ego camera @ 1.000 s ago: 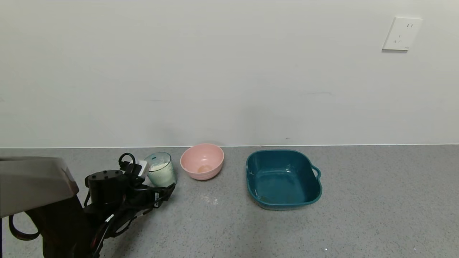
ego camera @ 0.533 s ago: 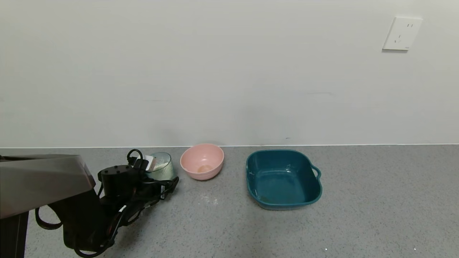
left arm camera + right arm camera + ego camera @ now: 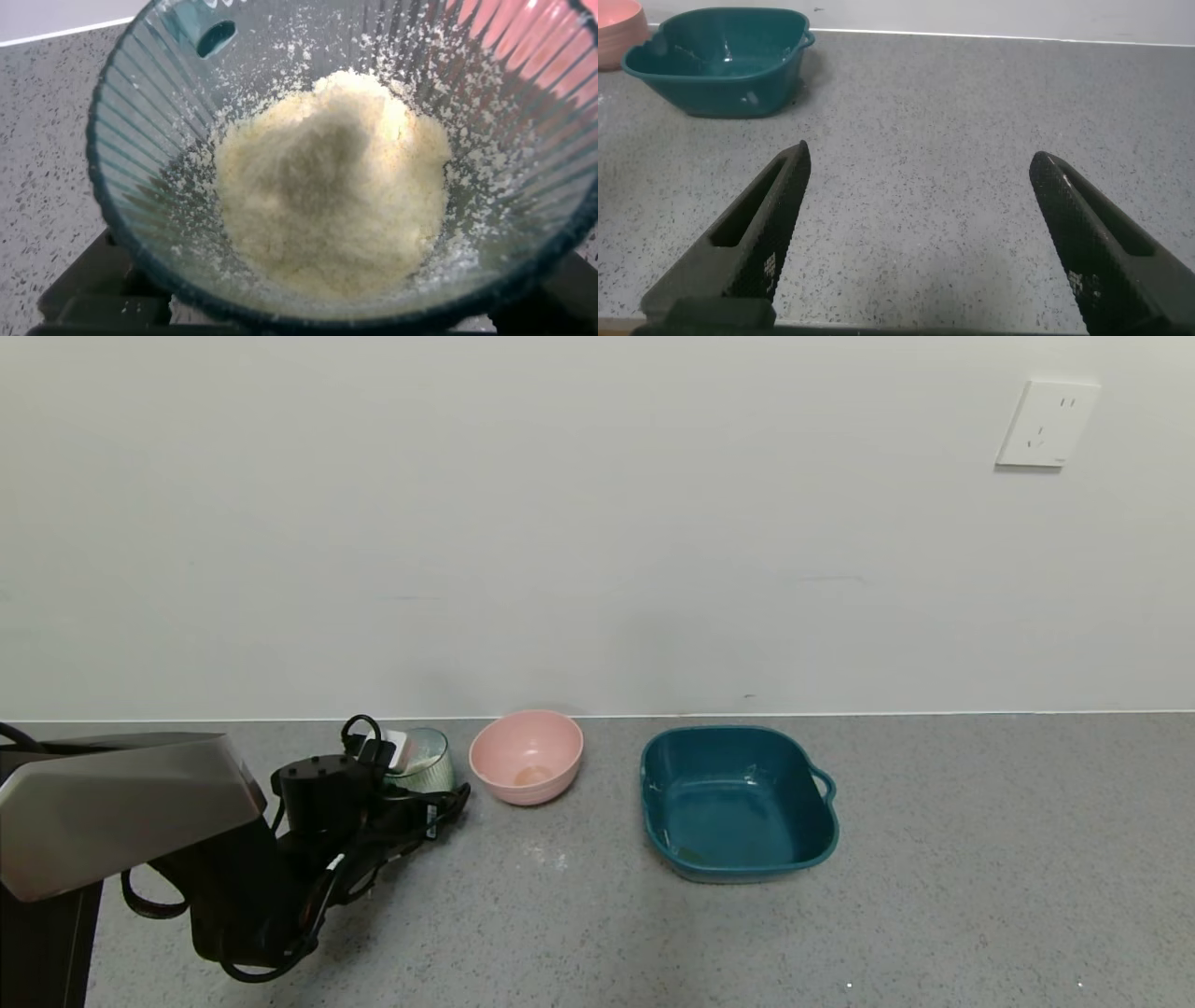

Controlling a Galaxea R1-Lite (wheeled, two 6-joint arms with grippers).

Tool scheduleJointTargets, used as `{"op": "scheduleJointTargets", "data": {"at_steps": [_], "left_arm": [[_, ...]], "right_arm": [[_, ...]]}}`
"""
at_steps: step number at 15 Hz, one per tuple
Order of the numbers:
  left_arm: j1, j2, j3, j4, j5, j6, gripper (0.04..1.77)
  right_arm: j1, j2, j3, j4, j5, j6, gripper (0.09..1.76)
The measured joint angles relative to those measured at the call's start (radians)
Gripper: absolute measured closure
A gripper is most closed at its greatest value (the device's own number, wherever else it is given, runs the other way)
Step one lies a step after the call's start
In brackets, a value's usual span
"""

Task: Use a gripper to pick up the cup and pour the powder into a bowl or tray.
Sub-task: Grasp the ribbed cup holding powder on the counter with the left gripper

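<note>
The ribbed cup [image 3: 431,753] sits between my dark left fingers; I should close.
The ribbed pale blue-green cup [image 3: 431,753] stands on the grey counter left of the pink bowl [image 3: 527,758], close to it but apart. My left gripper [image 3: 425,775] reaches round the cup, open, with one black finger on its far-left side and the other along its near-right side. The left wrist view looks down into the cup [image 3: 140,140], where off-white clumpy powder [image 3: 327,187] heaps on the bottom and specks cling to the walls. My right gripper [image 3: 920,154] hangs open and empty over bare counter, out of the head view.
A dark teal square tray [image 3: 738,803] with a handle sits right of the bowl and also shows in the right wrist view [image 3: 719,61]. A wall runs close behind everything. A few powder specks [image 3: 558,861] lie on the counter before the bowl.
My left arm has moved forward and to the right, bringing the gripper round the cup, which it now partly hides. The bowl and the tray have not moved.
</note>
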Motion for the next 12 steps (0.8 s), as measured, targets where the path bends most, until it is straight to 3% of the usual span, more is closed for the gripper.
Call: {"op": "scheduleJointTargets", "data": {"at_steps": [5, 7, 8, 12], "left_arm": [[-0.001, 0.008, -0.006, 0.003, 0.000, 0.000, 0.09], [-0.001, 0.008, -0.003, 0.001, 0.001, -0.001, 0.39], [-0.001, 0.008, -0.003, 0.001, 0.002, -0.001, 0.46], [0.001, 0.007, -0.001, -0.004, 0.007, 0.000, 0.49]], "right_arm": [[0.000, 0.000, 0.000, 0.000, 0.000, 0.000, 0.14], [0.000, 0.000, 0.000, 0.000, 0.000, 0.000, 0.14], [0.000, 0.000, 0.000, 0.000, 0.000, 0.000, 0.14], [0.000, 0.000, 0.000, 0.000, 0.000, 0.000, 0.14]]}}
